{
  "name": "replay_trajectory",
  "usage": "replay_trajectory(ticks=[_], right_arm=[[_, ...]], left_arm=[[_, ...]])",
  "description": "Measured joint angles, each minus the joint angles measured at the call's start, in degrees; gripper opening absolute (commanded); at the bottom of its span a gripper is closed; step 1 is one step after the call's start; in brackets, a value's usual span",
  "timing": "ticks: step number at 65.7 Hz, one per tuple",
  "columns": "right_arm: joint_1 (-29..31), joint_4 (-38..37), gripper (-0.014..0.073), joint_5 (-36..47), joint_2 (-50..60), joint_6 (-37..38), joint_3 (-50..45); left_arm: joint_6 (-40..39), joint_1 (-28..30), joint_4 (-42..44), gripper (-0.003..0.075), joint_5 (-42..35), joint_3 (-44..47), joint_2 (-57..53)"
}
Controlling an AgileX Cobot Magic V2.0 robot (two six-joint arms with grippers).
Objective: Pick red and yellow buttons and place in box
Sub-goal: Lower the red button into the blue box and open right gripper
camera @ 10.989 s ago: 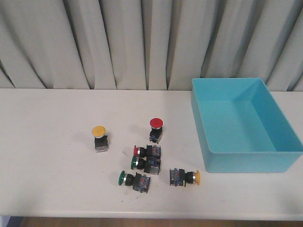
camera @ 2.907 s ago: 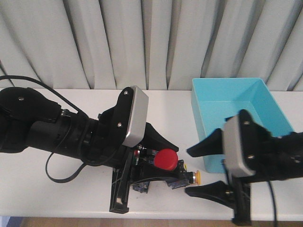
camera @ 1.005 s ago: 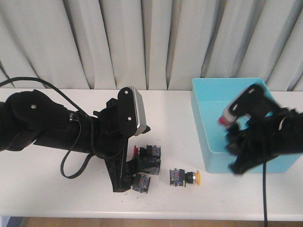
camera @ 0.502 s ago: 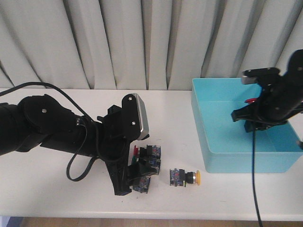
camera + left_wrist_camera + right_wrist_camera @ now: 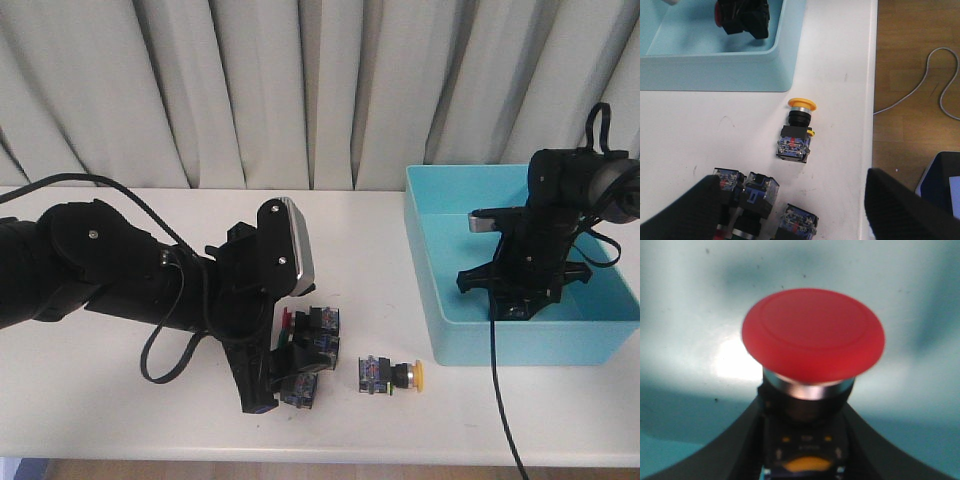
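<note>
The robot's right gripper holds the red button [image 5: 812,337] low over the bottom of the turquoise box, so the button would stay in the box. The right gripper needs to open now.
A red button [image 5: 812,337] sits cap-forward between the fingers of my right gripper [image 5: 805,440], which is shut on its black body low inside the turquoise box [image 5: 445,330]. The front view shows that gripper [image 5: 512,298] inside the box, with the button hidden behind it. A yellow button [image 5: 395,375] lies on its side on the table before the box, cap towards the box [image 5: 715,70]. My left gripper [image 5: 792,182] hangs open over a pile of buttons [image 5: 757,192], short of the yellow button [image 5: 797,130]. A small red cap [image 5: 287,320] peeks from that pile.
The pile under my left gripper [image 5: 280,378] holds green-capped buttons [image 5: 322,322] of the same build. The table's front edge [image 5: 874,100] runs close beside the yellow button, with wooden floor and a cable beyond. Grey curtains hang behind the table.
My right gripper has come down from above the box's far side to low inside the box, still holding the red button. The left arm has handed the red button to my right gripper and drawn back to the left.
</note>
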State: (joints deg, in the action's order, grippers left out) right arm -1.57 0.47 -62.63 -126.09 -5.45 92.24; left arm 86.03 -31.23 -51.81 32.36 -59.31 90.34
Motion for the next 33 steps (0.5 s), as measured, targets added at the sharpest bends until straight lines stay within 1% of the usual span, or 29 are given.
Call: replay_trajectory(ticks=[20,33], right_arm=[[0.0,0.0,0.0388,-0.3,-0.2,0.0,0.3],[0.0,0.1,0.0398,-1.3,0.1,-0.8,1.2]], left_arm=[[0.0,0.0,0.0,0.0580,0.0,0.0,0.0],[0.0,0.0,0.0,0.0580,0.0,0.0,0.0]])
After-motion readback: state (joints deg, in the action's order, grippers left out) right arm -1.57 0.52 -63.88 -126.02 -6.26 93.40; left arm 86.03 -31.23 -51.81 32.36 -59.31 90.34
